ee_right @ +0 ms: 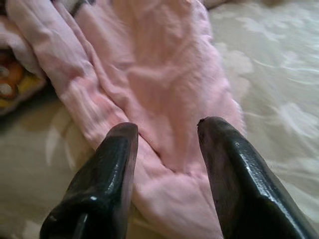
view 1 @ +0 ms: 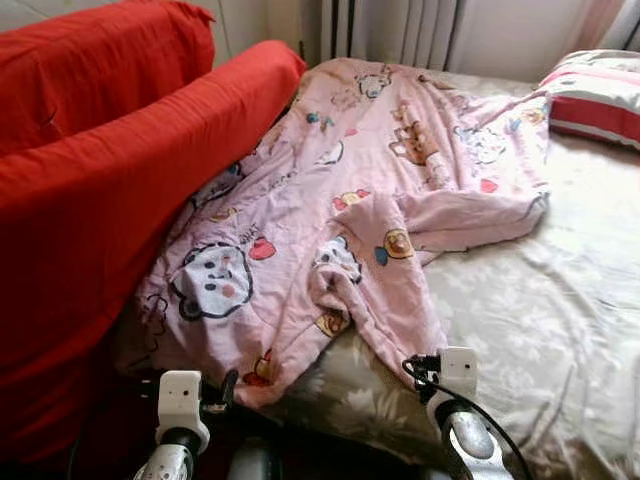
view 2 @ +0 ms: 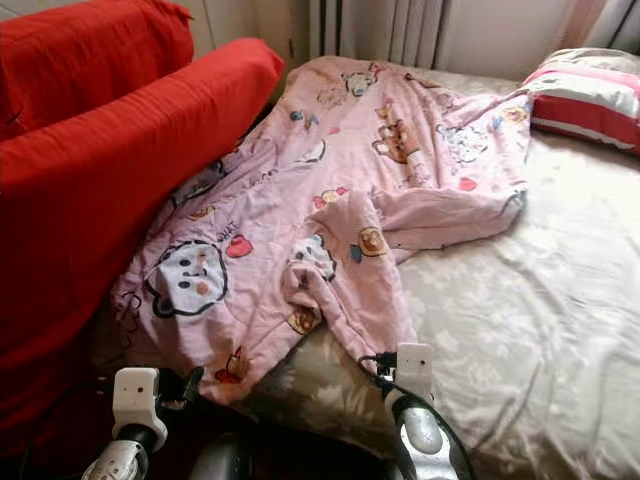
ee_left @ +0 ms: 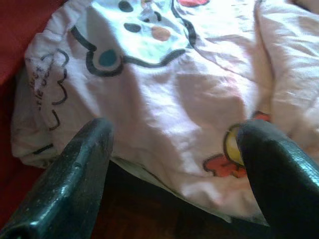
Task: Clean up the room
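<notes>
My right gripper is to pinch the blanket (view 1: 340, 200) next by the tip of its folded piece, because that piece bunches up while the rest of the blanket lies spread out.
A crumpled pink blanket (view 1: 340, 200) printed with cartoon animals lies across the bed (view 1: 540, 300), one folded strip reaching towards the near edge. My left gripper (ee_left: 174, 129) hovers open just off the blanket's lower left hem, where a white bear print (view 1: 212, 280) sits. My right gripper (ee_right: 167, 124) is open over the tip of the folded strip (ee_right: 149, 99), a finger on each side of the fold, not closed on it. Both wrists show at the bottom of the eye views, the left gripper (view 1: 225, 388) by the hem and the right gripper (view 1: 425, 362) at the strip's end.
Big red cushions (view 1: 100, 180) press against the bed's left side and overlap the blanket's edge. A red and white striped pillow (view 1: 600, 95) lies at the far right. Pale curtains (view 1: 390, 30) hang behind. The beige floral sheet is bare on the right. Dark floor (ee_left: 149, 219) shows below the hem.
</notes>
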`<state>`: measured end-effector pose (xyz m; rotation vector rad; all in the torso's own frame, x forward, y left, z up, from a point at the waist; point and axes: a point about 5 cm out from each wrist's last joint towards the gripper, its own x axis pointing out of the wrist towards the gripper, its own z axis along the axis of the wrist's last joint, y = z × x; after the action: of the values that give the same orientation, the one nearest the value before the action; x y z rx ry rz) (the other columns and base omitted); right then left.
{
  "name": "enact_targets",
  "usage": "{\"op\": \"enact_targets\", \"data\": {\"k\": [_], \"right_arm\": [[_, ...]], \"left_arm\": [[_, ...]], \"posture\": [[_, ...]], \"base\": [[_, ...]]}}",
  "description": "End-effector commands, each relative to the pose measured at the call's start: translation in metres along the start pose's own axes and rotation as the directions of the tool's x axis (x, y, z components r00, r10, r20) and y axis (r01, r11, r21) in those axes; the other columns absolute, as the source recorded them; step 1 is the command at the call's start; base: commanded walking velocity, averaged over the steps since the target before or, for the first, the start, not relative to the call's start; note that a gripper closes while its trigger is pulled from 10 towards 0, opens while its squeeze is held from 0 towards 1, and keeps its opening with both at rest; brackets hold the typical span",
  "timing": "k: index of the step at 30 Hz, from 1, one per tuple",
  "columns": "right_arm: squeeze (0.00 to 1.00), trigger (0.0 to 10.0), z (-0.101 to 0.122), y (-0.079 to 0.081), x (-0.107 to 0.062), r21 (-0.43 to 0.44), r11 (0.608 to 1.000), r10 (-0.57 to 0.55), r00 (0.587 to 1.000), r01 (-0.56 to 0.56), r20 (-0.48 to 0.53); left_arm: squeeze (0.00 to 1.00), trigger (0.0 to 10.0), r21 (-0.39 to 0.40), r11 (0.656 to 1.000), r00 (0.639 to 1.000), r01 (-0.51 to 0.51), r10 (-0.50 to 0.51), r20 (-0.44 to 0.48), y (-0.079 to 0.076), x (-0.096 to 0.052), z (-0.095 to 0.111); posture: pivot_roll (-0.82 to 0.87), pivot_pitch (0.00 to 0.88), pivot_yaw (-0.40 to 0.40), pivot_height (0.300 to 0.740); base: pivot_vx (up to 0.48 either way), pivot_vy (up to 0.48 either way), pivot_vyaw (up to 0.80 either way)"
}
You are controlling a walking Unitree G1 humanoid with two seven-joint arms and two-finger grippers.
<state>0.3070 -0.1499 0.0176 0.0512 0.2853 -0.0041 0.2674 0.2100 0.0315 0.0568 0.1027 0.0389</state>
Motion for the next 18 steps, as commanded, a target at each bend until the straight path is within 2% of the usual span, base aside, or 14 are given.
{"op": "enact_targets", "data": {"k": [1,10,11,13,14,18], "right_arm": [[0.0,10.0,-0.0069,-0.0043,-0.0029,-0.006,1.0,-0.012,0.999,0.012,-0.031],[0.0,10.0,-0.0083,-0.0049,-0.0032,-0.009,1.0,-0.016,0.999,0.016,-0.042],[0.61,10.0,-0.0096,-0.0046,-0.0033,-0.025,1.0,-0.017,0.998,0.016,-0.055],[0.61,10.0,-0.0105,-0.0046,-0.0033,-0.037,0.999,-0.02,0.998,0.017,-0.064],[1.0,10.0,-0.0106,-0.0041,-0.0036,-0.018,1.0,-0.016,0.998,0.015,-0.061],[1.0,10.0,-0.0106,-0.0023,-0.0035,-0.004,1.0,0.003,0.998,-0.003,-0.06]], "left_arm": [[0.0,10.0,-0.007,1.0,1.0,0.01,-0.011,-0.023,-0.0022,-0.0022,-0.0042],[0.0,10.0,-0.007,1.0,0.999,0.022,-0.022,-0.034,-0.004,-0.0022,-0.0058],[0.0,10.0,-0.007,1.0,0.999,0.024,-0.024,-0.037,-0.0044,-0.0024,-0.0063],[0.0,10.0,-0.007,1.0,0.999,0.025,-0.026,-0.038,-0.0047,-0.0025,-0.0065],[0.0,10.0,-0.008,1.0,0.999,0.027,-0.027,-0.039,-0.0049,-0.0026,-0.0066],[0.0,10.0,-0.008,0.999,0.999,0.032,-0.032,-0.041,-0.006,-0.0026,-0.0068]], "posture": [[0.08,0.212,0.036,0.586],[0.08,0.212,0.036,0.586],[0.08,0.211,0.036,0.586],[0.08,0.211,0.036,0.586],[0.08,0.207,0.037,0.586],[0.08,0.202,0.037,0.586]], "base": [[0.334,0.0,0.0],[0.0,0.0,0.0],[0.0,0.0,0.0],[0.0,0.0,0.0],[0.0,0.0,0.0],[0.0,0.0,0.0]]}}
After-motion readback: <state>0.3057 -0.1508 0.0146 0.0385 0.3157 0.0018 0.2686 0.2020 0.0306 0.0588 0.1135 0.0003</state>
